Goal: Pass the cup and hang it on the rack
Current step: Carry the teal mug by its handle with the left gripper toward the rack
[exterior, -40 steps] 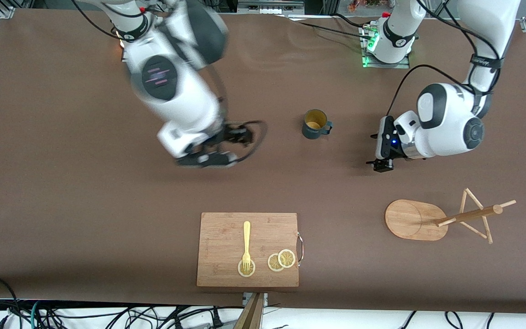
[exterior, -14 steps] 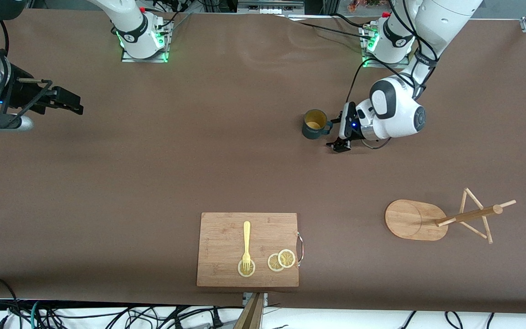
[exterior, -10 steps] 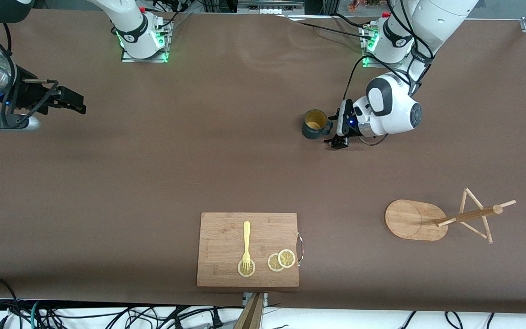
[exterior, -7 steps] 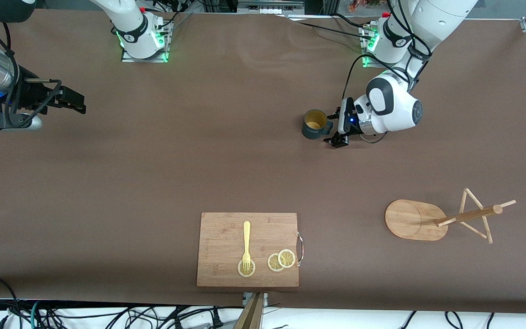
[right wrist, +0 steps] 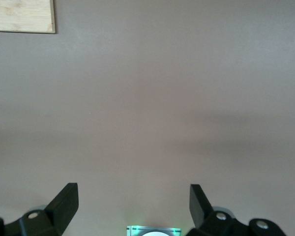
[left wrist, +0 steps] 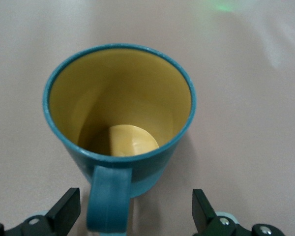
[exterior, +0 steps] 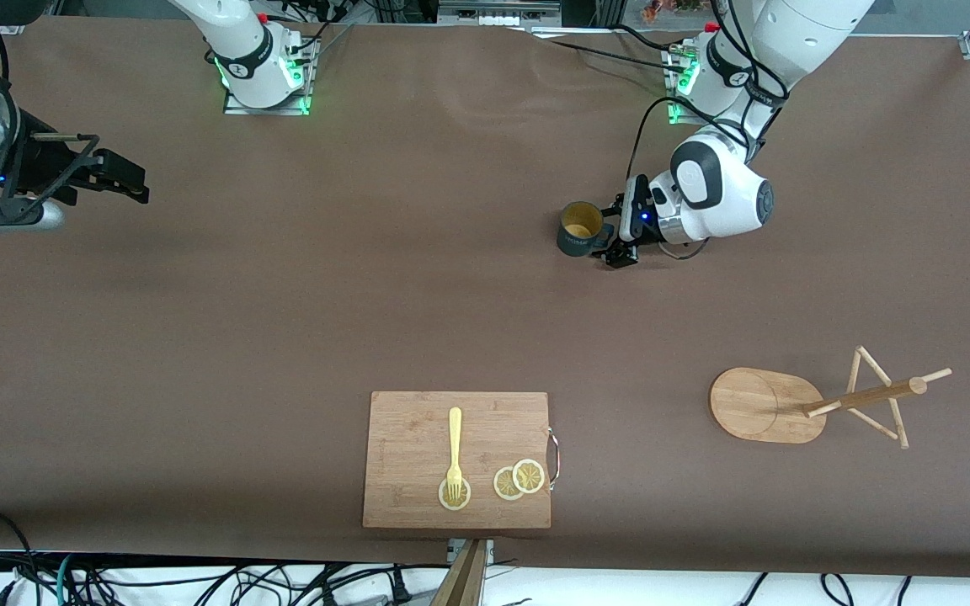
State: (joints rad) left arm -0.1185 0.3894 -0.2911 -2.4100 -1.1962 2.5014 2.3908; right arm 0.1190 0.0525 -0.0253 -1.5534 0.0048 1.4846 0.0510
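The cup's handle [exterior: 603, 234] [left wrist: 109, 196] reaches down between my left gripper's fingers, so my left gripper needs to close on it now.
The dark teal cup [exterior: 579, 229] stands upright on the brown table, its yellow inside [left wrist: 119, 98] showing. Its handle [left wrist: 108, 201] points toward the left arm's end. My left gripper [exterior: 610, 232] is low at that handle and open. In the left wrist view the handle lies between the fingers of the left gripper [left wrist: 135, 206], nearer to one finger, and neither finger touches it. My right gripper [exterior: 138, 181] hangs open over bare table at the right arm's end, with nothing in the right gripper [right wrist: 132, 196]. The wooden rack [exterior: 767, 406] stands nearer the front camera, toward the left arm's end.
A bamboo cutting board [exterior: 457, 421] lies at the table's front edge with a yellow fork [exterior: 454, 442] and lemon slices [exterior: 519, 478] on it. A corner of the cutting board [right wrist: 22, 14] shows in the right wrist view. Cables run along the front edge.
My left gripper has slid in toward the cup until the handle sits between its open fingers. The right arm has swung away to its end of the table and now barely moves.
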